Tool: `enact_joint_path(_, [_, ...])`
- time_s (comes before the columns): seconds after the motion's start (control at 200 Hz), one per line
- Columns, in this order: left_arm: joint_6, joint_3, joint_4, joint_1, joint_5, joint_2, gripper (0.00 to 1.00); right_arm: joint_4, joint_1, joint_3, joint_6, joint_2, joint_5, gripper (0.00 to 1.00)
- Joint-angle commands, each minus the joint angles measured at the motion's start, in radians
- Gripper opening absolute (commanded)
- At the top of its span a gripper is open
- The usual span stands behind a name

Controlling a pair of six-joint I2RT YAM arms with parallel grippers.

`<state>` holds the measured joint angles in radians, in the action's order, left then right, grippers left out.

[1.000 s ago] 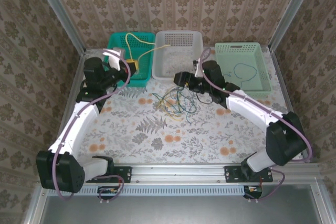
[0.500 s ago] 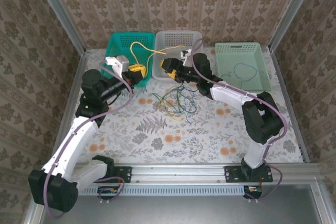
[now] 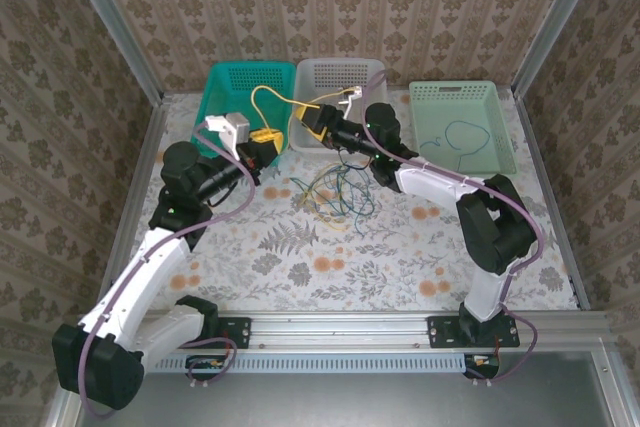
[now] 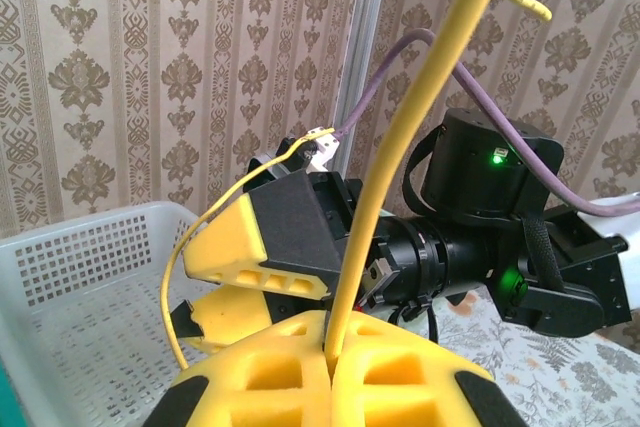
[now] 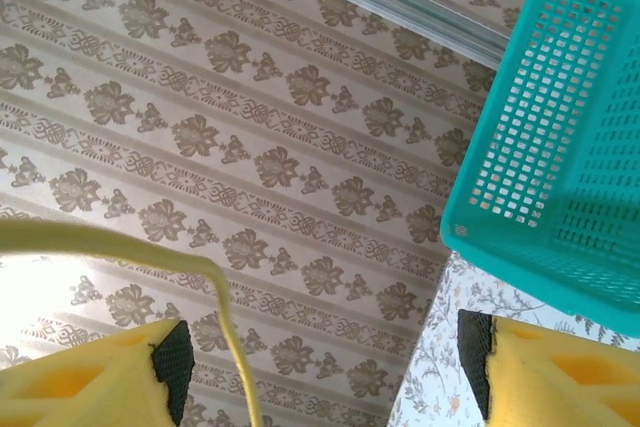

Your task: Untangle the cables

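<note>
My right gripper should next grab the yellow cable at its far part beyond the arc (image 5: 239, 364). My left gripper will then be free to grip again and untangle.
My left gripper (image 3: 264, 137) (image 4: 340, 335) is shut on a yellow cable (image 3: 262, 97) (image 4: 405, 137), in front of the teal basket (image 3: 232, 80). The cable arcs up and over to my right gripper (image 3: 316, 119) (image 4: 195, 287), which hangs open at the white basket's (image 3: 345, 72) front left corner. In the right wrist view the yellow cable (image 5: 130, 247) runs between the wide-apart fingers of my right gripper (image 5: 325, 377), near the left one. A tangle of yellow, green and dark blue cables (image 3: 335, 192) lies on the table. One dark blue cable (image 3: 462, 134) lies in the light green basket (image 3: 455, 95).
Three baskets stand in a row along the back of the floral tablecloth (image 3: 330, 267). The teal basket (image 5: 560, 147) sits close on the right in the right wrist view. Metal frame posts and patterned walls close in the table's sides.
My right gripper swung left from the white basket's front right to its front left, up to the yellow cable. My left gripper carried its cable end rightward, away from the teal basket.
</note>
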<state>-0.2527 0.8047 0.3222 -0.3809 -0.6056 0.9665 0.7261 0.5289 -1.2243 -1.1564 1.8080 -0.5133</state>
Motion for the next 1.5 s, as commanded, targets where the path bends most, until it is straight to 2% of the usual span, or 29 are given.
enact_joint_path(0.0, [-0.045,-0.014,0.065,-0.011,0.004,-0.008,0.04,0.074,0.005,-0.033,0.007,0.010,-0.016,0.72])
enact_joint_path(0.125, [-0.100,-0.046,0.130,-0.015,0.007,-0.007,0.04,0.092,0.005,-0.038,0.000,0.017,-0.008,0.66])
enact_joint_path(0.355, [-0.189,-0.105,0.202,-0.018,0.040,-0.007,0.04,0.111,0.005,-0.082,-0.016,0.044,-0.018,0.40])
enact_joint_path(0.56, [-0.285,-0.210,0.344,-0.018,0.102,-0.035,0.05,0.076,-0.008,-0.076,-0.021,0.032,-0.022,0.00])
enact_joint_path(0.79, [-0.275,-0.271,0.365,-0.022,0.090,-0.082,0.08,0.010,-0.054,-0.065,-0.112,0.023,-0.041,0.00])
enact_joint_path(0.91, [-0.238,-0.292,0.298,-0.023,0.116,-0.123,0.12,-0.066,-0.083,-0.054,-0.138,0.003,-0.048,0.00])
enact_joint_path(0.965, [-0.227,-0.312,0.259,-0.023,0.136,-0.150,0.20,-0.096,-0.094,-0.040,-0.125,-0.018,-0.047,0.00])
enact_joint_path(1.04, [-0.218,-0.333,0.177,-0.024,0.204,-0.196,0.45,-0.198,-0.102,-0.037,-0.038,-0.058,-0.035,0.00])
enact_joint_path(1.08, [-0.207,-0.331,0.093,-0.025,0.257,-0.225,0.54,-0.315,-0.101,-0.052,0.062,-0.087,-0.015,0.00])
enact_joint_path(1.16, [-0.165,-0.326,-0.039,-0.027,0.326,-0.301,0.79,-0.595,-0.090,-0.090,0.274,-0.148,0.088,0.00])
enact_joint_path(1.295, [-0.095,-0.311,-0.184,-0.028,0.421,-0.413,0.93,-0.799,-0.086,-0.101,0.470,-0.224,0.204,0.00])
enact_joint_path(1.385, [-0.028,-0.263,-0.266,-0.027,0.441,-0.432,0.94,-0.974,-0.062,-0.149,0.646,-0.249,0.303,0.00])
enact_joint_path(1.495, [0.078,-0.141,-0.410,-0.031,0.417,-0.364,0.93,-1.149,-0.036,-0.203,0.791,-0.251,0.407,0.00])
